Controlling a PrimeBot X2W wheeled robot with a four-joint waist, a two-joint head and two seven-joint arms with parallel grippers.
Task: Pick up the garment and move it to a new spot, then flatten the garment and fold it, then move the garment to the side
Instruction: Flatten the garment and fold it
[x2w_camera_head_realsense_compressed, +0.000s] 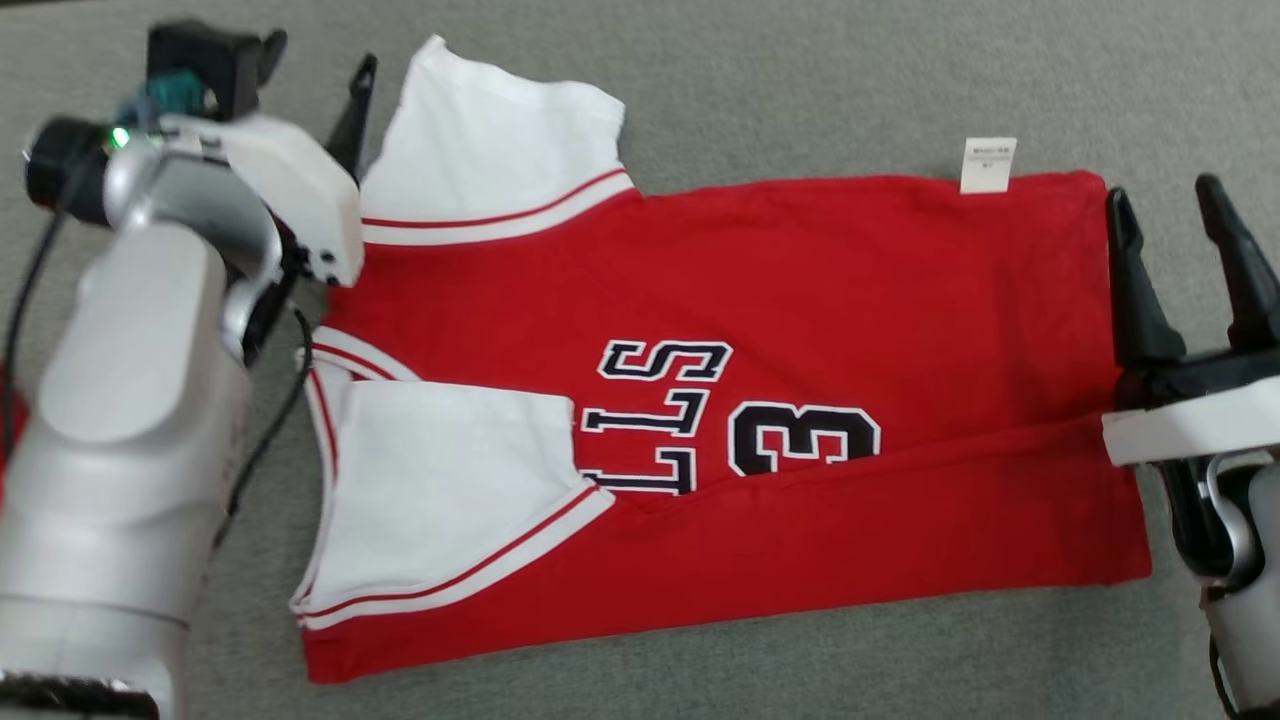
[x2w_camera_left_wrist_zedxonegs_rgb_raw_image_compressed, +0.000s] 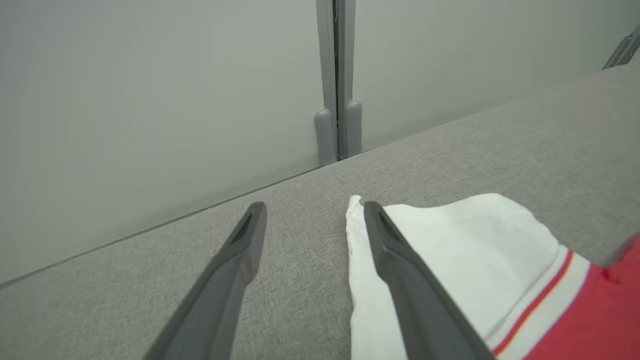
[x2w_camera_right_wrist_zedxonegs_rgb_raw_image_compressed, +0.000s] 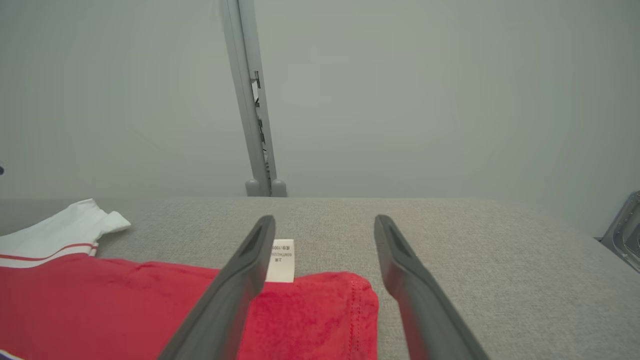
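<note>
The jersey lies flat on the grey fabric. My left gripper will next grab the white sleeve by its raised corner tip (x2w_camera_head_realsense_compressed: 433, 48) (x2w_camera_left_wrist_zedxonegs_rgb_raw_image_compressed: 354, 203).
The garment (x2w_camera_head_realsense_compressed: 820, 300) is a red jersey with white sleeves and black lettering, lying flat on the grey fabric surface (x2w_camera_head_realsense_compressed: 800, 80) with its near long edge folded over. My left gripper (x2w_camera_head_realsense_compressed: 315, 75) hovers open by the far white sleeve (x2w_camera_head_realsense_compressed: 480, 140). In the left wrist view, the left gripper (x2w_camera_left_wrist_zedxonegs_rgb_raw_image_compressed: 315, 210) has one finger over the edge of that sleeve (x2w_camera_left_wrist_zedxonegs_rgb_raw_image_compressed: 460, 245) and nothing between its fingers. My right gripper (x2w_camera_head_realsense_compressed: 1165, 210) stands open just beyond the hem. In the right wrist view, the right gripper (x2w_camera_right_wrist_zedxonegs_rgb_raw_image_compressed: 325, 222) straddles the hem corner (x2w_camera_right_wrist_zedxonegs_rgb_raw_image_compressed: 320, 310) near the white label (x2w_camera_right_wrist_zedxonegs_rgb_raw_image_compressed: 282, 260), holding nothing.
Grey wall panels with a vertical post (x2w_camera_left_wrist_zedxonegs_rgb_raw_image_compressed: 336, 80) rise behind the surface's far edge. A metal frame part (x2w_camera_right_wrist_zedxonegs_rgb_raw_image_compressed: 625, 230) shows at the far right. A black cable (x2w_camera_head_realsense_compressed: 270, 430) hangs along my left forearm. Bare grey fabric lies beyond and in front of the garment.
</note>
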